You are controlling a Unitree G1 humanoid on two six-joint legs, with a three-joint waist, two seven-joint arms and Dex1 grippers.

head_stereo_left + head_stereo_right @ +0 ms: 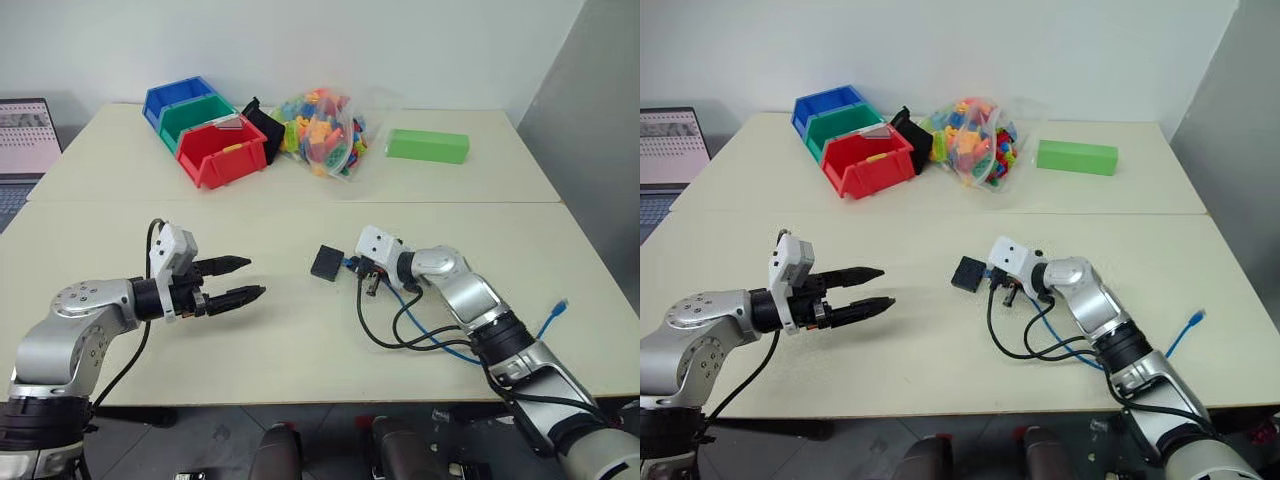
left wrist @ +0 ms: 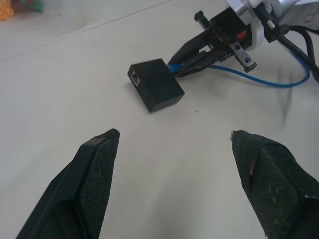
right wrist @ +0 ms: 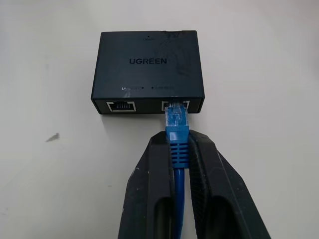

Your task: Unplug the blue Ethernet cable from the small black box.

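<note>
My left gripper grabs the small black box by its empty-port end (image 1: 318, 262) (image 2: 140, 88) next, since my right gripper crowds the plugged side of the box.
The small black box (image 3: 148, 69) lies flat on the pale table, mid-table in the head views (image 1: 326, 262). The blue Ethernet cable (image 3: 177, 149) has its clear plug at the mouth of the box's right-hand port, beside an empty port. My right gripper (image 3: 178, 139) is shut on the cable's blue boot just behind the plug. The cable loops back beside my right arm (image 1: 408, 298), and its free end (image 1: 556, 312) lies near the table's right side. My left gripper (image 1: 256, 277) hovers open to the left of the box, its fingers (image 2: 97, 164) wide apart and holding nothing.
At the back stand red (image 1: 222, 152), green (image 1: 195, 117) and blue (image 1: 177, 97) bins, a black pouch (image 1: 265, 125), a bag of coloured bricks (image 1: 322, 130) and a green block (image 1: 428, 146). A laptop (image 1: 25, 130) sits at the far left. Black robot cables (image 1: 385, 335) loop beside the right arm.
</note>
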